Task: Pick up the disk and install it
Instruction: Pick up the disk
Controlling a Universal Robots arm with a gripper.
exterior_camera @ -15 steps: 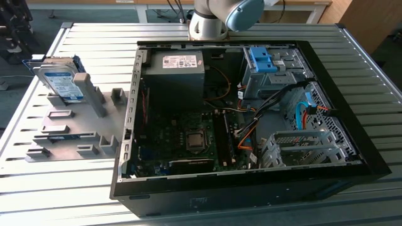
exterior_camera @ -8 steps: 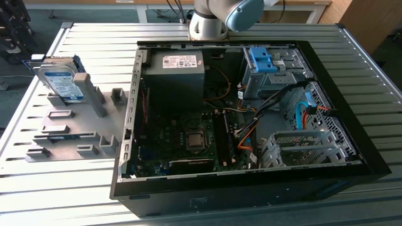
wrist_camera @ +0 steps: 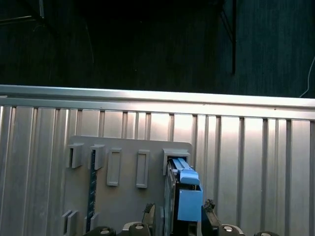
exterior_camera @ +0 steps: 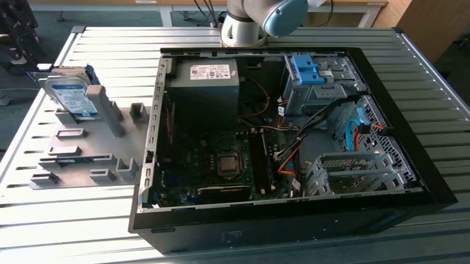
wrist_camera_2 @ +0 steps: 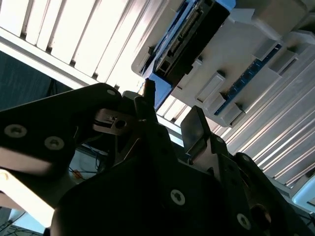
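Next, my gripper takes the disk by its blue-framed end outside the fixture slot (exterior_camera: 67, 75). Then the disk gets installed in the computer case (exterior_camera: 294, 143).
The disk (exterior_camera: 71, 94) stands on edge in a slot of the grey fixture plate (exterior_camera: 81, 157), at the exterior view's left beside the open computer case (exterior_camera: 294, 143). Its white-and-blue label faces out and a blue frame runs along its edges. In the first wrist view the disk (wrist_camera: 181, 194) appears edge-on, lined up between the two fingers of my gripper (wrist_camera: 179, 215). The gripper is open, holds nothing, and is still apart from the disk. In the second wrist view the disk's dark connector end (wrist_camera_2: 192, 34) lies beyond the gripper (wrist_camera_2: 170, 105).
Inside the case are a dark grey box (exterior_camera: 206, 88) with a white sticker, a blue plastic bracket (exterior_camera: 305, 69) on a metal cage, a perforated metal drive cage (exterior_camera: 353, 170), cables and the mainboard. The arm (exterior_camera: 250, 19) is at the back. The ribbed metal table (exterior_camera: 74, 220) surrounds everything.
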